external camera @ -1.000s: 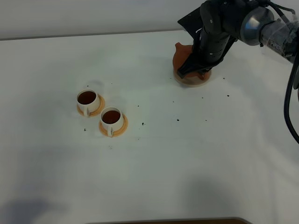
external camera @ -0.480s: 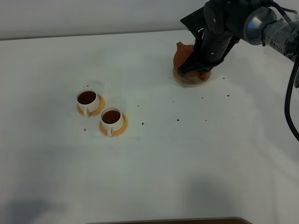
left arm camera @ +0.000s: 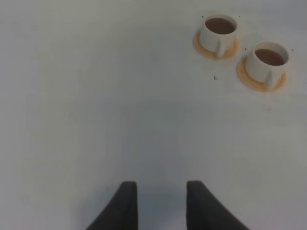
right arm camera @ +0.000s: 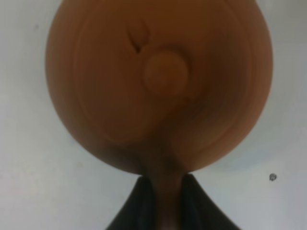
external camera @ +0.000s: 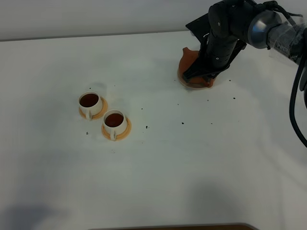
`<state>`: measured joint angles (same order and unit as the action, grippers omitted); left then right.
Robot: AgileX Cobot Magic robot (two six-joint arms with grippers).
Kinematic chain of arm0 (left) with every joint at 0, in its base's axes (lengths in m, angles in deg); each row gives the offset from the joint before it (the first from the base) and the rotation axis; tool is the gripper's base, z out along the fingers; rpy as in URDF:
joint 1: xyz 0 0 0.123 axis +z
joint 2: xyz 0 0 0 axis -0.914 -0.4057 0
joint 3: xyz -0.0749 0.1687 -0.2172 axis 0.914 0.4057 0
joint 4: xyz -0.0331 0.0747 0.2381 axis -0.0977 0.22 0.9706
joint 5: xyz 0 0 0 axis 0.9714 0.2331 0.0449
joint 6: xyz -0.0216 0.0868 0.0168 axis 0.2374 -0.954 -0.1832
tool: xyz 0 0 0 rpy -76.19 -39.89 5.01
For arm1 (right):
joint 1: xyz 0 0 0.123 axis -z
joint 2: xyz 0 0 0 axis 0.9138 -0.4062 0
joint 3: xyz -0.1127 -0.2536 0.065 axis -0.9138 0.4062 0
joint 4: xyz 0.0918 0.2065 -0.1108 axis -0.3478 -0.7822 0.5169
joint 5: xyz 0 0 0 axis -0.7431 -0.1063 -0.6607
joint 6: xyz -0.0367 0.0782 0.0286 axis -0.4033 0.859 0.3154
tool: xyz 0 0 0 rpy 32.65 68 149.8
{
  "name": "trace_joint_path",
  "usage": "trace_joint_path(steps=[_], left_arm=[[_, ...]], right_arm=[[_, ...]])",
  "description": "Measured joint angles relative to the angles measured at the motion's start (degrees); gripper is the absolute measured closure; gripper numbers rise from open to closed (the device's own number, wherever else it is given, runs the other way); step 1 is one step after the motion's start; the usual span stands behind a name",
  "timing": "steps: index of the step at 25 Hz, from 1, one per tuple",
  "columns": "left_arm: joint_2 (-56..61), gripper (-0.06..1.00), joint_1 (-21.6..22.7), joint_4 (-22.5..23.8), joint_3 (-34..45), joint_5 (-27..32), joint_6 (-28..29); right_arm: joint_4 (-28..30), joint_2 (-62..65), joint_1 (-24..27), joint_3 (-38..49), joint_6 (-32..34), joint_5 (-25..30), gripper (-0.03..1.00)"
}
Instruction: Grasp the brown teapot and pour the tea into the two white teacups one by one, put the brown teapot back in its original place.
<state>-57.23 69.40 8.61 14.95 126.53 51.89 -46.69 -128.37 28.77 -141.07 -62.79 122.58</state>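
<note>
The bottom of the brown teapot is resting on the pale coaster and the teapot would stay there, so my right gripper needs to open its fingers.
The brown teapot (external camera: 188,66) stands at the back right of the table, spout toward the left. My right gripper (external camera: 205,74) is over it and shut on its loop handle. In the right wrist view the teapot (right arm camera: 158,81) fills the frame and the handle sits between the two fingers of the right gripper (right arm camera: 164,203). The pale coaster is almost wholly hidden under the teapot and the arm. Two white teacups (external camera: 89,101) (external camera: 114,120) full of dark tea stand on orange saucers at the left; they also show in the left wrist view (left arm camera: 219,29) (left arm camera: 268,59). My left gripper (left arm camera: 160,206) is open and empty, well short of the cups.
Small dark specks (external camera: 183,123) are scattered on the white table between the cups and the teapot. The table's back edge (external camera: 96,36) runs just behind the teapot. The right arm's cable (external camera: 293,103) hangs at the far right.
My right gripper has shifted slightly right and down with the teapot, which now covers more of the pale coaster that showed under it before. The cups have not moved.
</note>
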Motion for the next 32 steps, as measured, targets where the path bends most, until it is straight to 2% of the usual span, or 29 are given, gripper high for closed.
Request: trace_joint_path(steps=[6,11,13,16,19,24,29,32], left_arm=[[0.0,0.65,0.0,0.0,0.0,0.0,0.0],[0.0,0.65,0.0,0.0,0.0,0.0,-0.3],[0.0,0.65,0.0,0.0,0.0,0.0,0.0],[0.0,0.65,0.0,0.0,0.0,0.0,0.0],[0.0,0.65,0.0,0.0,0.0,0.0,0.0],[0.0,0.65,0.0,0.0,0.0,0.0,0.0],[0.0,0.65,0.0,0.0,0.0,0.0,0.0],[0.0,0.65,0.0,0.0,0.0,0.0,0.0]], right_arm=[[0.0,0.0,0.0,0.0,0.7,0.5,0.77],[0.0,0.0,0.0,0.0,1.7,1.8,0.56],[0.1,0.1,0.0,-0.2,1.7,3.5,0.47],[0.1,1.3,0.0,-0.2,1.7,8.0,0.39],[-0.1,4.3,0.0,-0.3,1.7,13.7,0.39],[-3.2,11.6,0.0,2.2,1.6,15.0,0.44],[-7.6,22.1,0.0,12.7,1.4,15.2,0.48],[-8.1,29.4,0.0,22.0,0.9,15.2,0.49]])
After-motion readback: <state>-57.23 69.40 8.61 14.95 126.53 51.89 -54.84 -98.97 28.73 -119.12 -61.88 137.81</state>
